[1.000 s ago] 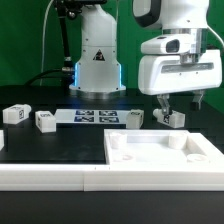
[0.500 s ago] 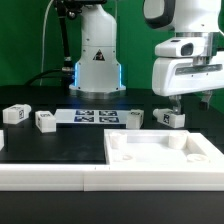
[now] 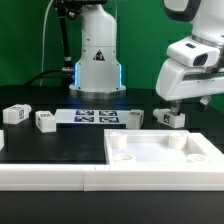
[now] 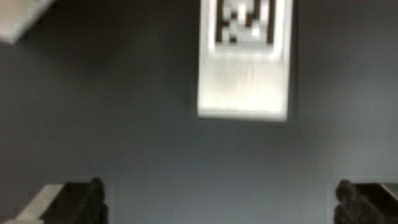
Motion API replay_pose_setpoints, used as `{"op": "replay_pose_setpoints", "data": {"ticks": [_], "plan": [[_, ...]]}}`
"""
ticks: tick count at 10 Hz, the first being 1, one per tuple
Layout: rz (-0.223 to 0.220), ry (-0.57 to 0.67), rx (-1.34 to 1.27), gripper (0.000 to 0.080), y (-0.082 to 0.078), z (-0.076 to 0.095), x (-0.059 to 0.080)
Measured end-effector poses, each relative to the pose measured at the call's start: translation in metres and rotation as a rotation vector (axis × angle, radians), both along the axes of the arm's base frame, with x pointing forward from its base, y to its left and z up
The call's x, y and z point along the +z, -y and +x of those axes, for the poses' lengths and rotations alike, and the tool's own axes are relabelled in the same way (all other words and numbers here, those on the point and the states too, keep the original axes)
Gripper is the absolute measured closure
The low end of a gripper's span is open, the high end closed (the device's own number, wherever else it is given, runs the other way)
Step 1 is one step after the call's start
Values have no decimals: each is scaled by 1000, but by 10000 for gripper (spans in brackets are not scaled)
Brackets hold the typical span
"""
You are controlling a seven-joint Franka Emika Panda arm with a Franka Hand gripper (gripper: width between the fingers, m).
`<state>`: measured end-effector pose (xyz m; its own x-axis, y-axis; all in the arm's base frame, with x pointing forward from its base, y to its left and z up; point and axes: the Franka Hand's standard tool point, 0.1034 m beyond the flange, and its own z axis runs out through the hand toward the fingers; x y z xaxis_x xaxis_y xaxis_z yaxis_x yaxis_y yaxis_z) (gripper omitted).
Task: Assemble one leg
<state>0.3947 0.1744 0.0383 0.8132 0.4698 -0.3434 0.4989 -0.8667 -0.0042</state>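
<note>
Next, my gripper grabs the white leg by its tagged end (image 3: pixel 175 120) (image 4: pixel 246 22), to assemble one leg onto the flat white square piece.
Four small white legs with black-and-white tags lie on the black table: one at the exterior view's far left (image 3: pixel 13 114), one beside it (image 3: pixel 45 120), one near the middle (image 3: pixel 132 118) and one at the right (image 3: pixel 170 117). My gripper (image 3: pixel 188 102) hangs open and empty a little above and to the right of the right leg, and the hand is tilted. In the wrist view a leg (image 4: pixel 244 65) lies lengthwise ahead of the gripper (image 4: pixel 217 205), tag end farthest away. The dark fingertips (image 4: pixel 71 202) stand wide apart and touch nothing.
The large flat white square piece with raised rim and corner holes (image 3: pixel 160 158) lies in front of the legs. The marker board (image 3: pixel 95 116) lies between the left and middle legs. The robot base (image 3: pixel 97 60) stands behind. A white corner (image 4: pixel 25 16) shows at the wrist view's edge.
My gripper has come down slightly and moved toward the exterior view's right, and the hand has tilted. The legs and the large piece have not moved.
</note>
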Motion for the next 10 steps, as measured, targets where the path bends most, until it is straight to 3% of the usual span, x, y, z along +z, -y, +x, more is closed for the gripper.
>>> {"op": "replay_pose_setpoints", "data": {"ticks": [3, 4, 6, 10], "plan": [[-144, -243, -10, 150, 1, -8, -5], [-165, -277, -13, 150, -2, -5, -9], [-254, -426, -16, 150, -2, -16, -12], [-269, -463, -22, 150, 6, -25, -28]]}}
